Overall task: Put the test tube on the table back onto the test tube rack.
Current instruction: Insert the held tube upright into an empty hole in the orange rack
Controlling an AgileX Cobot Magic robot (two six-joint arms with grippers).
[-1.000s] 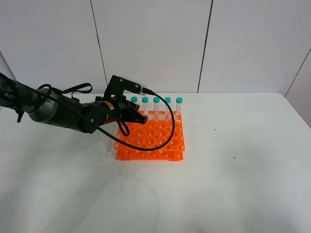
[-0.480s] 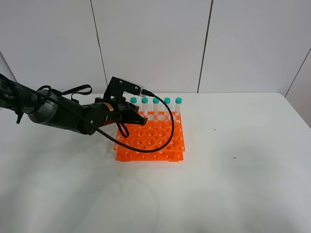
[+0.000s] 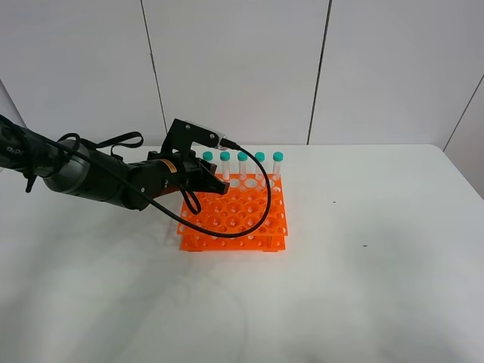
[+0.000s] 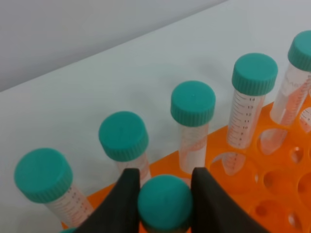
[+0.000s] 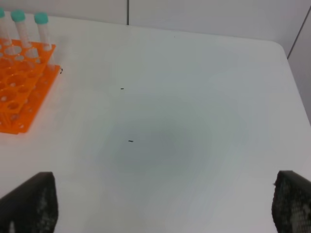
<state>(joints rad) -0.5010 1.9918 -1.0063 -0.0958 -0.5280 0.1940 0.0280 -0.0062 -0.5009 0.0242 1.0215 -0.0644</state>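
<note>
I should open my left gripper now, because the test tube's cap [image 4: 165, 203] is level with seated caps, so the tube would stay standing in the orange rack [image 4: 243, 187].
The orange test tube rack [image 3: 236, 218] stands on the white table [image 3: 363, 287]. Several teal-capped tubes [image 3: 242, 160] stand in its back row. My left gripper [image 3: 215, 181] is over the rack's back left part. In the left wrist view it [image 4: 164, 206] is shut on the teal cap of the test tube [image 4: 164, 201], just in front of the back row tubes [image 4: 193, 104]. The held tube's body is hidden below its cap. My right gripper [image 5: 160, 208] is open and empty over bare table, with the rack [image 5: 22, 92] far off to one side.
The left arm's black cable [image 3: 253, 219] loops over the rack's front holes. The table's right edge [image 3: 473, 189] and a panelled grey wall [image 3: 242, 68] bound the scene. Small dark specks [image 3: 364, 245] mark the tabletop right of the rack.
The left gripper and the back row tubes have shifted a hair to the left. The grip on the tube cap is unchanged.
</note>
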